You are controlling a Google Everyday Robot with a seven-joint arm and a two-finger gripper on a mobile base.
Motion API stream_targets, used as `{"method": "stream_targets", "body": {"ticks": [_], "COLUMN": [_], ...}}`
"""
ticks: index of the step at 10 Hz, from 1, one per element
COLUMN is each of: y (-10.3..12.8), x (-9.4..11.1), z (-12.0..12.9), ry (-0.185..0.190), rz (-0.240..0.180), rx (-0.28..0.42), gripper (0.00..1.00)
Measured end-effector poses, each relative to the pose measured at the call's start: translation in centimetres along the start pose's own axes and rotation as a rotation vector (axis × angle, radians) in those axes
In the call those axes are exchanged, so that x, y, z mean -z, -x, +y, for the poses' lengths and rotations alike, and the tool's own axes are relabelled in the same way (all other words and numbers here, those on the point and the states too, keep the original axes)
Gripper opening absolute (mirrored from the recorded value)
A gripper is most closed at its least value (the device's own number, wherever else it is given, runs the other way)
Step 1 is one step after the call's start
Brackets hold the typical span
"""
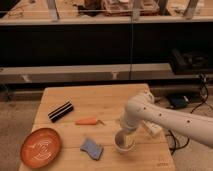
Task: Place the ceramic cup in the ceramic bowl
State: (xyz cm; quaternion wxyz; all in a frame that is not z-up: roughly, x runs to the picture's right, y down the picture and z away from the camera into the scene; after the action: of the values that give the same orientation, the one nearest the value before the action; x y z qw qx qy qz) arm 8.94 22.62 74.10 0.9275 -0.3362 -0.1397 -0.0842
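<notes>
I will grab the cup by its rim (121,135) next with my gripper, and then I will put it in the ceramic bowl (41,146).
The ceramic cup (124,143), small and whitish with a darker inside, stands on the wooden table (110,97) near its front right. My gripper (123,134) comes down from the white arm on the right and sits right at the cup's rim, open around it. The cup rests on the table. The ceramic bowl (41,146), a wide orange-brown dish with a pale pattern, lies at the front left corner, well apart from the cup.
A blue sponge (92,148) lies between bowl and cup. An orange carrot-like piece (87,121) and a black striped bar (60,111) lie farther back. A white object (153,129) sits by the arm at the right edge. Dark shelving stands behind the table.
</notes>
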Motion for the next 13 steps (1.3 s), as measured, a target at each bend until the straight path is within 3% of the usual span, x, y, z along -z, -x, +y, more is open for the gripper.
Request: {"method": "stream_targets", "body": {"ticks": [8,13], "y": [-1.4,-2.5], "x": [-0.3,-0.4], "z": [0.5,0.9], "ry": [-0.004,-0.006], "rz": [0.017,0.028], "rx": [-0.013,-0.023], "gripper": [0.77,0.33]}}
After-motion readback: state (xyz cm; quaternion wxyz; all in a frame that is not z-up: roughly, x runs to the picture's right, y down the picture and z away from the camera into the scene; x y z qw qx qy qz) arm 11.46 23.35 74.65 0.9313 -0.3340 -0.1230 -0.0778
